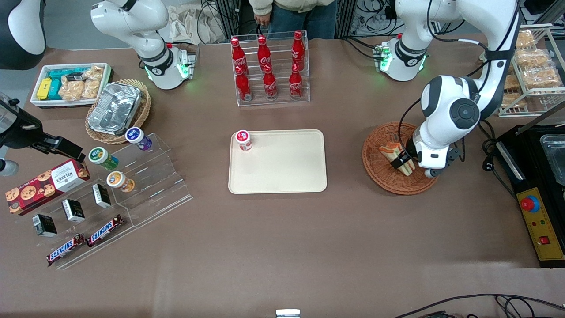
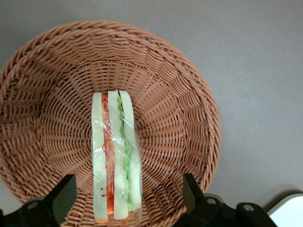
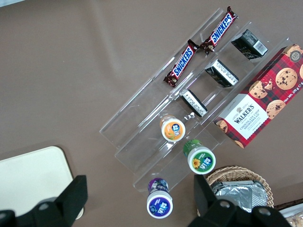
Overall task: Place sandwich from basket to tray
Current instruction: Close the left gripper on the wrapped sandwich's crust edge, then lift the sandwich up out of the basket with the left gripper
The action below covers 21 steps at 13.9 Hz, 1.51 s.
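The left gripper next needs to hold the sandwich by its pale bread sides to place it on the tray, since the sandwich is narrow there but long from end to end (image 2: 115,151).
The sandwich (image 1: 394,155), a plastic-wrapped wedge of pale bread with orange-red and green filling, lies in the round reddish-brown wicker basket (image 1: 375,148) toward the working arm's end of the table. My left gripper (image 1: 404,162) is above the basket, open, with one finger on each side of the sandwich. In the left wrist view the sandwich (image 2: 116,156) stands on edge between the black fingers (image 2: 61,198), with a gap to each, over the basket weave (image 2: 52,94). The cream-beige tray (image 1: 282,168) lies at the table's middle.
A small red-lidded cup (image 1: 243,140) stands on a corner of the tray. A clear rack of red cola bottles (image 1: 269,68) is farther from the camera than the tray. A black control box (image 1: 536,221) and a wire shelf of snacks (image 1: 532,73) flank the basket.
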Each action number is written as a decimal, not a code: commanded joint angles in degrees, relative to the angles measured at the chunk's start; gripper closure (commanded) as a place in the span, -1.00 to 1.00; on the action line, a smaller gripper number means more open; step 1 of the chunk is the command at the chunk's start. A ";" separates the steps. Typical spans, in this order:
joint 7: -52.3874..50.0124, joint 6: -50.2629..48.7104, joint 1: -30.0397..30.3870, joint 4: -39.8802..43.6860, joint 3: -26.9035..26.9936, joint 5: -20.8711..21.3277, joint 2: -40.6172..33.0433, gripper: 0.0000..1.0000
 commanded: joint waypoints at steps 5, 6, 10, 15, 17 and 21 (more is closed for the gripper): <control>-3.91 13.59 -2.03 -7.97 -1.61 0.52 1.54 -0.98; -3.83 15.53 -2.12 -9.20 -1.61 0.69 1.63 -0.97; -6.02 16.26 -1.86 -8.95 -1.43 0.69 1.11 0.18; -5.76 1.38 -1.42 -0.46 -0.99 3.32 -0.57 1.00; -3.23 -13.47 -1.07 9.19 -0.90 3.33 0.39 1.00; 1.61 -27.75 0.87 22.13 -0.90 2.37 0.84 1.00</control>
